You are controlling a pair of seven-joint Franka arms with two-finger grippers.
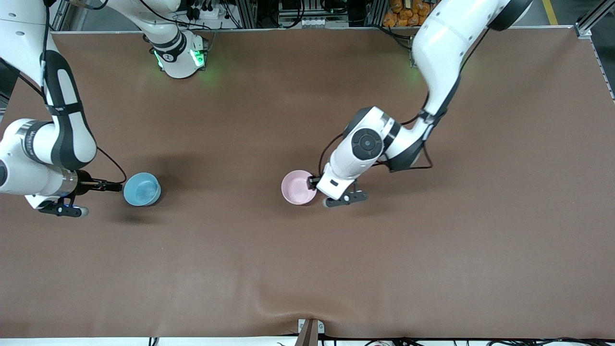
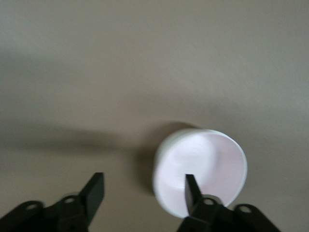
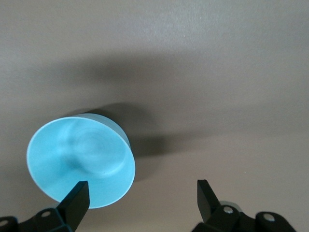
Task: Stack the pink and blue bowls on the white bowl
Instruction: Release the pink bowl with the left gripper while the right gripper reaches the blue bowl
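Observation:
The light blue bowl goes onto the pink and white bowls next. My right gripper needs to take hold of the light blue bowl by its rim (image 1: 128,199) (image 3: 91,207).
The light blue bowl (image 1: 141,189) stands upright on the table toward the right arm's end. The pale pink bowl (image 1: 298,187) stands upright near the table's middle. My right gripper (image 1: 115,186) is open at the blue bowl's rim. In the right wrist view one finger (image 3: 77,198) is in front of the blue bowl (image 3: 79,159) and the other is off over bare table; the gripper (image 3: 141,195) holds nothing. My left gripper (image 1: 314,181) is open at the pink bowl's rim. In the left wrist view one finger (image 2: 192,191) is over the pink bowl's (image 2: 200,166) inside and the other is outside its wall; the gripper (image 2: 143,191) holds nothing. The white bowl is under the pink bowl.
The brown table (image 1: 307,269) is bare around the bowls. The right arm's base (image 1: 180,57) stands at the table's edge farthest from the front camera. A small bracket (image 1: 310,331) sits at the edge nearest that camera.

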